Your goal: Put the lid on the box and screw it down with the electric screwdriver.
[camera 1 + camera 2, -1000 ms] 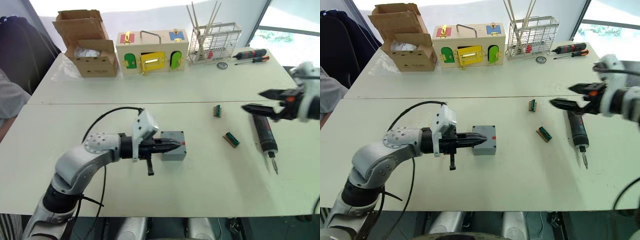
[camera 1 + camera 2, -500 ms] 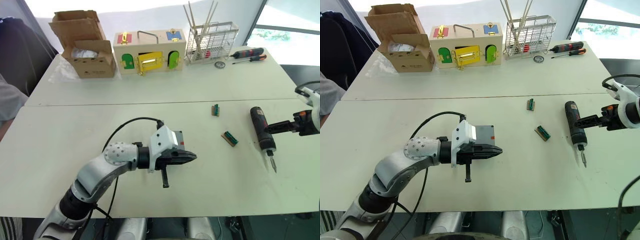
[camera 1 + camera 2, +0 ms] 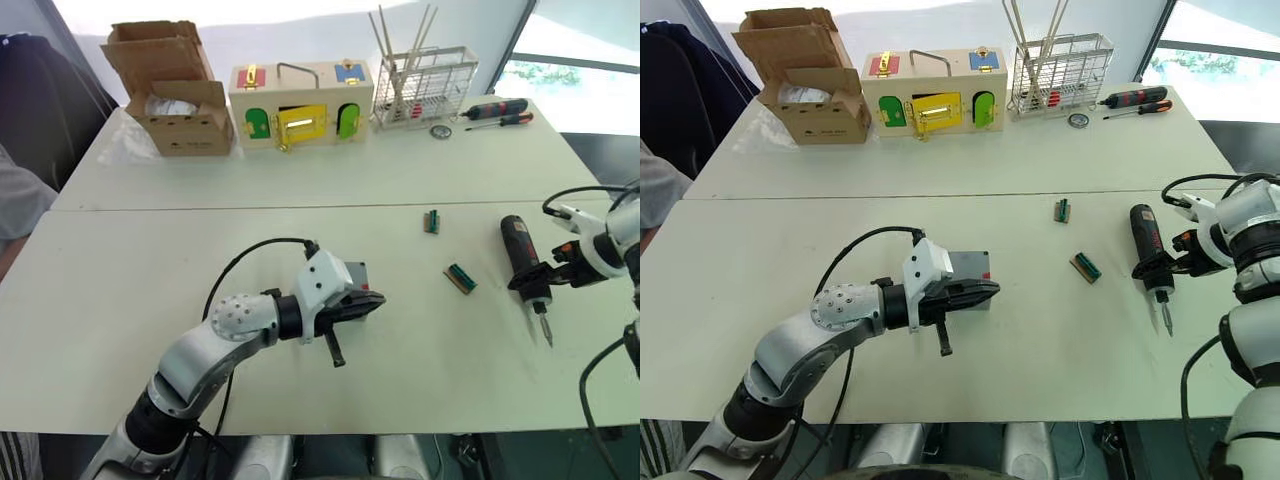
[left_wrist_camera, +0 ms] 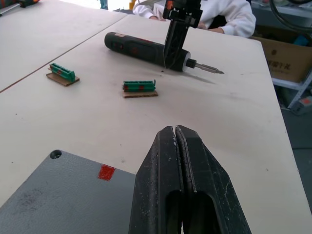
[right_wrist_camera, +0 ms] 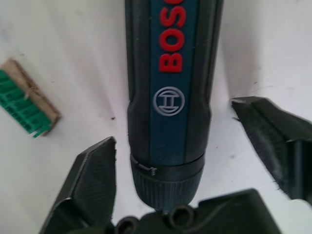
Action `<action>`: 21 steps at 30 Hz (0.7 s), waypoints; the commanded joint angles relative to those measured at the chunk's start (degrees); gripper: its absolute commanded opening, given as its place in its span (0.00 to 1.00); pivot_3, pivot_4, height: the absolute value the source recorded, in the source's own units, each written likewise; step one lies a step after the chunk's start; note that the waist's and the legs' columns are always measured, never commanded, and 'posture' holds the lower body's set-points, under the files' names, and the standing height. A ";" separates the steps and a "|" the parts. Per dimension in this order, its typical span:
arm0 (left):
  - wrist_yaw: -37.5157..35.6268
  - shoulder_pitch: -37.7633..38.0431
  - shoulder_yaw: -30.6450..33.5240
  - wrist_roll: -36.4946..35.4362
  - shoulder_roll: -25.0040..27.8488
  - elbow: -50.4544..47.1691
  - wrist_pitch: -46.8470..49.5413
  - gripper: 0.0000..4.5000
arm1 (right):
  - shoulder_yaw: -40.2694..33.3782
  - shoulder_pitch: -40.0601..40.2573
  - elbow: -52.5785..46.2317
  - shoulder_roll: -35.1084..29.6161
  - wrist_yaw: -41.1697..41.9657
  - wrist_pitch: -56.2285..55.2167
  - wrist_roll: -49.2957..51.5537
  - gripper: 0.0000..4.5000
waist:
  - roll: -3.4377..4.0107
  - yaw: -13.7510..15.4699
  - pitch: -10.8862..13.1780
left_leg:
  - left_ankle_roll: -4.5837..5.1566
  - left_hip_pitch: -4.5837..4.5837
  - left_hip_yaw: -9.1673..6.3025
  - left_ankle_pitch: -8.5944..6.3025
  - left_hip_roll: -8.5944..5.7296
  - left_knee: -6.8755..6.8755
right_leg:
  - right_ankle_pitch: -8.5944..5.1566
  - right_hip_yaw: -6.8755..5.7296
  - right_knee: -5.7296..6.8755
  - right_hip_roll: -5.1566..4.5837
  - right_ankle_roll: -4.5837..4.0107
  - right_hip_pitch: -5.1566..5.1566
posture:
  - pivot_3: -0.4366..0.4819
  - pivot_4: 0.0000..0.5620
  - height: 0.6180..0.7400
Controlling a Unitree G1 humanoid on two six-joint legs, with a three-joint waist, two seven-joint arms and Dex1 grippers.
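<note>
My right gripper should next take hold of the black electric screwdriver around its body above the ribbed collar [image 3: 533, 286], since a thin pointed bit [image 3: 546, 329] sticks out of the screwdriver's end.
The grey box [image 3: 352, 274] with a small red mark sits at mid table. Its flat top [image 4: 58, 195] has a corner screw hole, and I cannot tell the lid apart from it. My left gripper [image 3: 378, 298] is shut and empty, its fingers lying over the box's right edge. The electric screwdriver [image 3: 523, 256], thick and black, lies on the table at the right with its bit pointing toward me. My right gripper [image 5: 180, 156] is open and straddles the tool's bit end, one finger [image 5: 92, 180] on each side, not closed on it.
Two green terminal blocks [image 3: 461, 278] [image 3: 433, 221] lie between the box and the screwdriver. Along the far edge stand a cardboard box [image 3: 180, 100], a wooden box with coloured doors [image 3: 300, 105], a wire rack [image 3: 425, 85] and two hand screwdrivers [image 3: 500, 110].
My right gripper came down from above the table and now straddles the electric screwdriver. My left gripper slid right across the box top, then drew back a little.
</note>
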 commanded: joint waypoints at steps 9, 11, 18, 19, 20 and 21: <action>0.90 -0.16 3.01 -0.56 0.17 -1.23 -0.49 0.00 | -2.92 3.16 3.83 1.75 -0.42 -6.50 -7.11 0.39 | -0.15 0.21 -0.09 | -0.01 0.01 -0.09 0.00 -0.02 0.00 | 0.00 -0.05 -0.01 0.01 0.00 0.05 | 0.48 0.27 1.00; 0.58 -0.38 4.68 -1.44 0.09 -0.44 -0.56 0.00 | -8.73 1.15 5.59 2.83 -6.64 -6.56 -5.15 0.39 | -0.41 0.07 -0.25 | -0.01 0.04 -0.09 0.00 -0.01 0.01 | 0.00 -0.05 -0.01 0.02 0.00 0.09 | 0.48 0.27 1.00; -2.97 -1.79 17.61 -10.29 1.38 4.95 0.89 0.00 | -31.62 -1.67 -8.20 2.24 -32.51 -14.62 2.30 0.39 | 0.32 -1.14 -0.01 | 0.06 0.33 0.09 -0.04 -0.12 -0.06 | 0.05 0.19 -0.06 -0.07 -0.07 0.29 | 0.48 0.27 1.00; -4.19 -2.22 18.72 -11.19 2.44 5.90 1.22 0.00 | -35.64 1.55 -14.84 3.09 -35.21 -14.84 4.06 0.39 | 0.39 -1.16 -0.04 | 0.05 0.12 0.12 -0.04 -0.06 -0.08 | 0.02 0.19 0.05 -0.05 -0.04 -0.06 | 0.48 0.27 1.00; -5.27 -2.60 19.25 -11.89 3.32 6.62 1.65 0.00 | -39.84 5.46 -22.09 4.56 -37.67 -15.39 5.94 0.39 | 0.38 -1.15 -0.04 | -0.03 -0.13 0.11 0.01 0.02 -0.20 | 0.01 0.16 0.18 0.00 -0.02 -0.44 | 0.48 0.27 1.00; -6.22 -3.18 19.10 -12.30 4.14 7.31 2.26 0.00 | -44.99 10.87 -31.47 7.40 -40.93 -18.69 7.89 0.39 | 0.34 -1.10 -0.07 | -0.10 -0.22 0.04 0.05 0.10 -0.27 | 0.01 0.06 0.29 0.04 -0.01 -0.64 | 0.48 0.27 1.00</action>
